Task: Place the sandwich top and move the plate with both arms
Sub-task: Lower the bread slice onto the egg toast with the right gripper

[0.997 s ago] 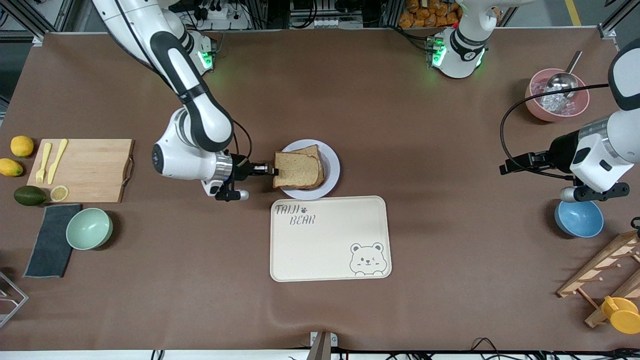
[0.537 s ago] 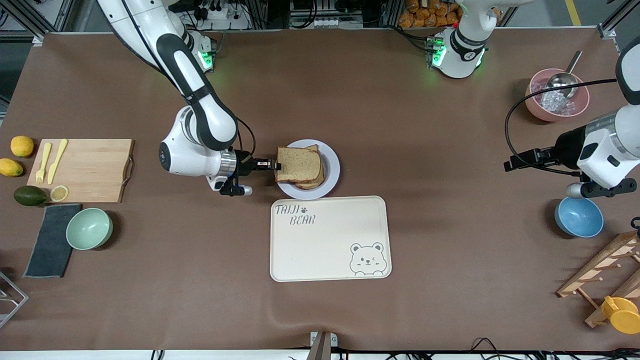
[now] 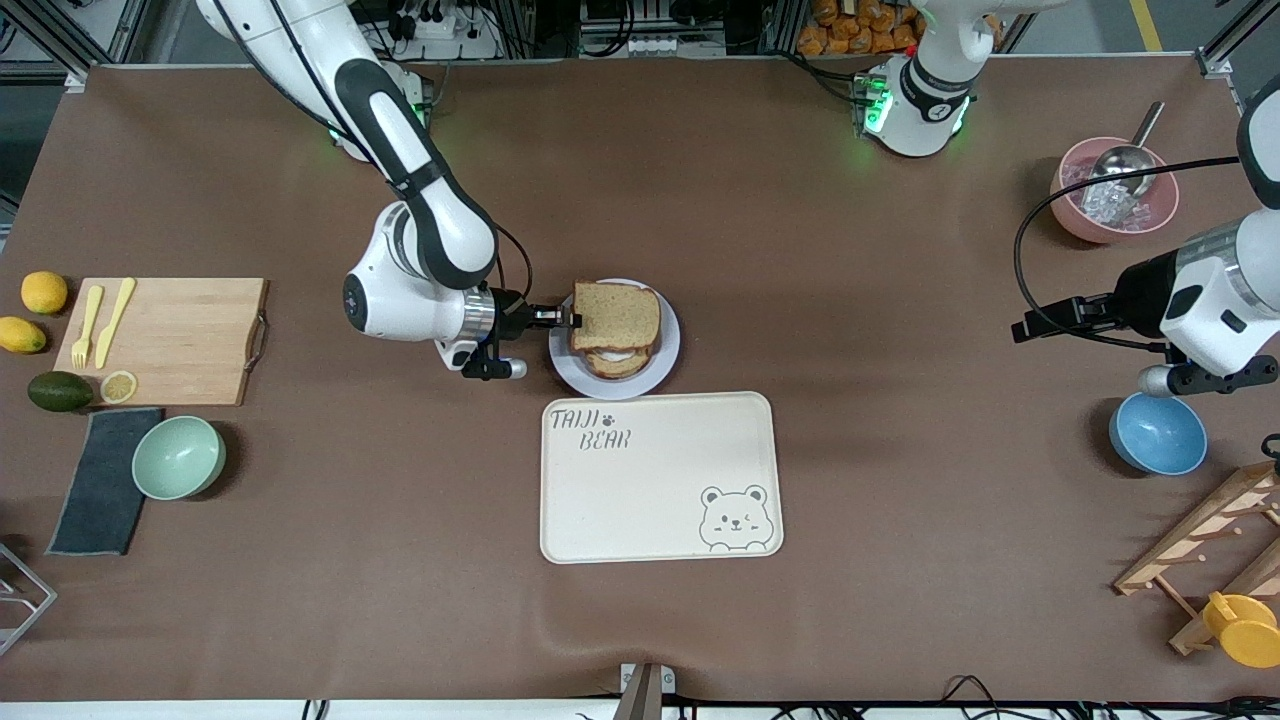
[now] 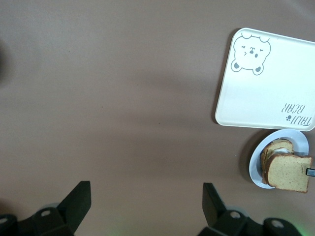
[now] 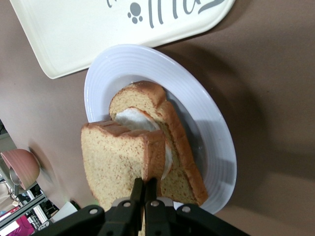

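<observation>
My right gripper opens now, since the sandwich top lies over the egg slice on the plate.
The sandwich top [image 3: 617, 315], a speckled tan slice, hangs over the plate [image 3: 668, 358]. My right gripper [image 3: 572, 318] is shut on its edge. In the right wrist view the fingertips [image 5: 147, 184] pinch the crust of the sandwich top [image 5: 115, 160], which partly covers the slice with the fried egg [image 5: 170, 123] on the plate [image 5: 216, 132]. Whether the two slices touch I cannot tell. My left gripper [image 3: 1020, 330] hovers open and holds nothing, over bare table toward the left arm's end. Its wrist view shows the left gripper [image 4: 146, 195], the plate [image 4: 301, 141] and the sandwich top [image 4: 290, 173] farther off.
A cream bear tray [image 3: 660, 477] lies just nearer the camera than the plate. Toward the left arm's end are a blue bowl [image 3: 1157, 436], a pink bowl with a scoop [image 3: 1113, 190] and a wooden rack [image 3: 1210, 540]. Toward the right arm's end are a cutting board [image 3: 165, 340] and a green bowl [image 3: 178, 457].
My right gripper has carried the sandwich top toward the left arm's end and over the egg slice, and it now leaves more of that slice's near edge bare, with some egg showing. The left arm has shifted slightly.
</observation>
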{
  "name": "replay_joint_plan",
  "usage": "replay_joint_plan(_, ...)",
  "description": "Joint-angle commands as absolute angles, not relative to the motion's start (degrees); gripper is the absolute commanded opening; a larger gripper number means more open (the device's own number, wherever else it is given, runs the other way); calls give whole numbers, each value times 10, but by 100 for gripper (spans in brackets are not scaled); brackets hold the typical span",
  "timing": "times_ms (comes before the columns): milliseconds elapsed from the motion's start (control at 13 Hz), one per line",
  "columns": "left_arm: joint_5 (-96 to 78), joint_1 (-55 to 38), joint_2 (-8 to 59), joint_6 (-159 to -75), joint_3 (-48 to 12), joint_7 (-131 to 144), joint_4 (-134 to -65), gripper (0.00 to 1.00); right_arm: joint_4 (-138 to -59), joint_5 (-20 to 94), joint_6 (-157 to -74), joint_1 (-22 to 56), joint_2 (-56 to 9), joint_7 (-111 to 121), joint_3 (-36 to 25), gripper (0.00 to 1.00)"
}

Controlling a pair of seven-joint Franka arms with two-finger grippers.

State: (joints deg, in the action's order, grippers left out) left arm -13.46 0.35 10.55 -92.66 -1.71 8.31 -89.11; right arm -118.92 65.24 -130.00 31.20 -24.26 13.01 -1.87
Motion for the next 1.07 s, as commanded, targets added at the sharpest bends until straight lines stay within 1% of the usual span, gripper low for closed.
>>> replay_joint_plan(0,-165,8,99,-928,-20,73,-894,100,-1200,671,-1310,326,-236,135,-25,0)
replay_joint_plan(153,-170,9,101,-927,-20,73,-897,100,-1199,691,-1310,330,-240,135,-25,0)
replay_joint_plan(537,-171,4,107,-928,-20,73,-896,100,-1194,691,-1310,329,-243,135,-25,0)
replay_joint_plan(614,-171,2,112,-929,-20,73,-891,100,-1193,691,-1310,324,-245,135,-25,4)
replay_joint_plan(690,-168,1,113,-932,-20,73,-890,100,-1193,691,-1309,324,-246,134,-25,18)
replay_joint_plan(767,-163,0,113,-939,-21,73,-888,100,-1193,691,-1309,324,-246,131,-25,35)
replay_joint_plan(921,-164,-6,113,-953,-21,73,-887,100,-1193,691,-1310,326,-246,129,-25,41)
replay_joint_plan(997,-163,-14,113,-957,-21,74,-887,100,-1193,692,-1310,327,-246,129,-25,55)
